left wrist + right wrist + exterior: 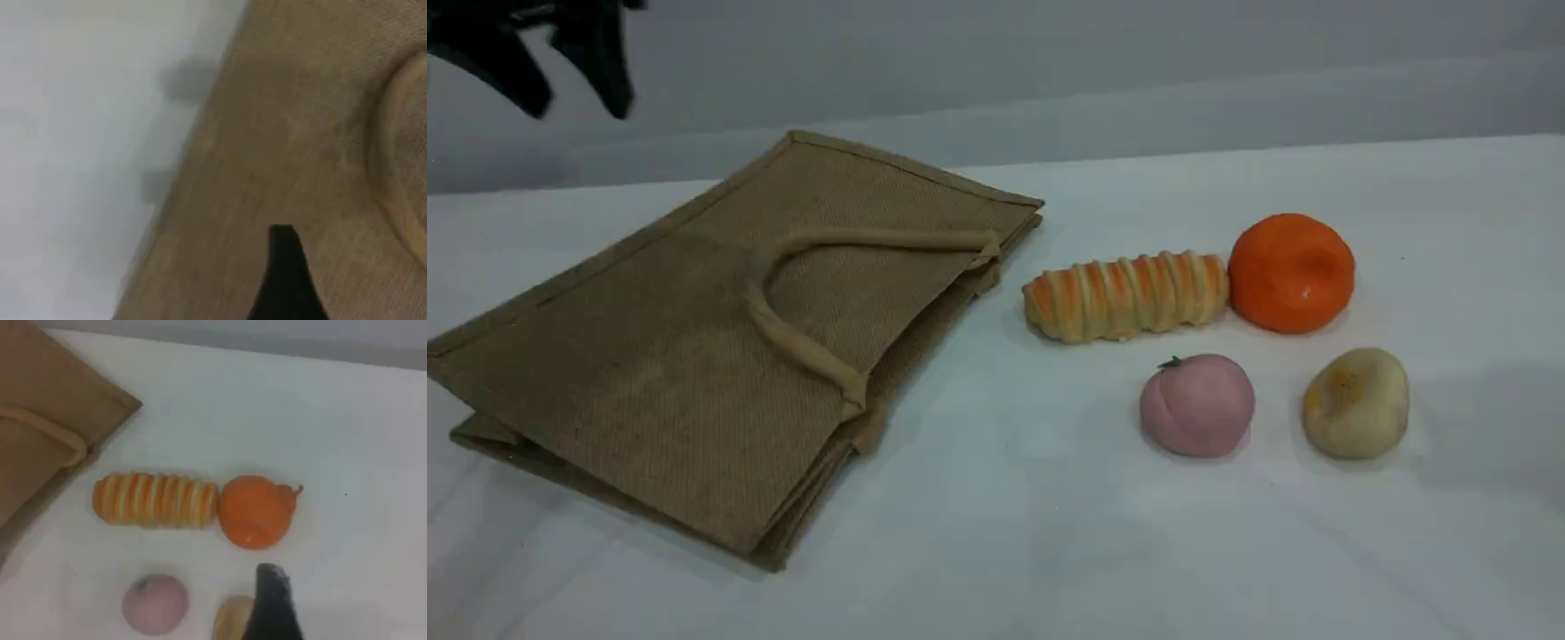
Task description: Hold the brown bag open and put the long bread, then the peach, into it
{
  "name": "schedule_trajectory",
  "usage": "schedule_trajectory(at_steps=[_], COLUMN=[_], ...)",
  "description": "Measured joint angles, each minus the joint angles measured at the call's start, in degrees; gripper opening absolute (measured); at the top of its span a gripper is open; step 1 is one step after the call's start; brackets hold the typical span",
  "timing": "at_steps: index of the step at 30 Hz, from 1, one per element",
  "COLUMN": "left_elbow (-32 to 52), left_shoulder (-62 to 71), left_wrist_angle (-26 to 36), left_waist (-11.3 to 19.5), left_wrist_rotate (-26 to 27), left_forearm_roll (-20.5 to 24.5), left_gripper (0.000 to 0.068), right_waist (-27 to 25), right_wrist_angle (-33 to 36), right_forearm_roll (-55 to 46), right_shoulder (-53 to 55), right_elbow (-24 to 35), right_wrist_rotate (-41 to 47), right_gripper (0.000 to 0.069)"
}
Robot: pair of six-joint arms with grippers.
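The brown bag lies flat and closed. The robot's left gripper should next grab it by the beige handle looped on top, so that it can hold the bag open.
The brown bag lies flat and closed on the left of the table, its mouth toward the foods, one beige handle resting on top. The long bread lies crosswise to the right of the bag's mouth. The peach sits in front of the bread. My left gripper hangs open high above the bag's far left side, and one of its fingertips shows over the bag's cloth. A right fingertip hovers above the foods, near the lumpy beige item and the peach, holding nothing.
An orange round fruit touches the bread's right end. A lumpy yellowish-beige round item sits right of the peach. White cloth covers the table, and a grey wall runs behind it.
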Motion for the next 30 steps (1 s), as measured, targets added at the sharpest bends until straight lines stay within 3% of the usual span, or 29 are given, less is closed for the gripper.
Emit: schedule_trajectory(at_steps=[10, 30], left_elbow=[-8.6, -17.01], left_shoulder=[12.35, 25.18], left_wrist_angle=[1.13, 0.54], left_waist=[-2.62, -6.49], left_wrist_rotate=[0.22, 1.6], left_forearm_roll=[0.12, 0.13], left_gripper=[0.0451, 0.0451], right_waist=[0.0, 0.0], right_wrist_angle=[-0.1, -0.02], right_forearm_roll=[0.2, 0.44], right_shoulder=[-0.05, -0.05], right_elbow=[0.0, 0.0], right_wrist_rotate=[0.13, 0.13], right_gripper=[0.0458, 0.0458])
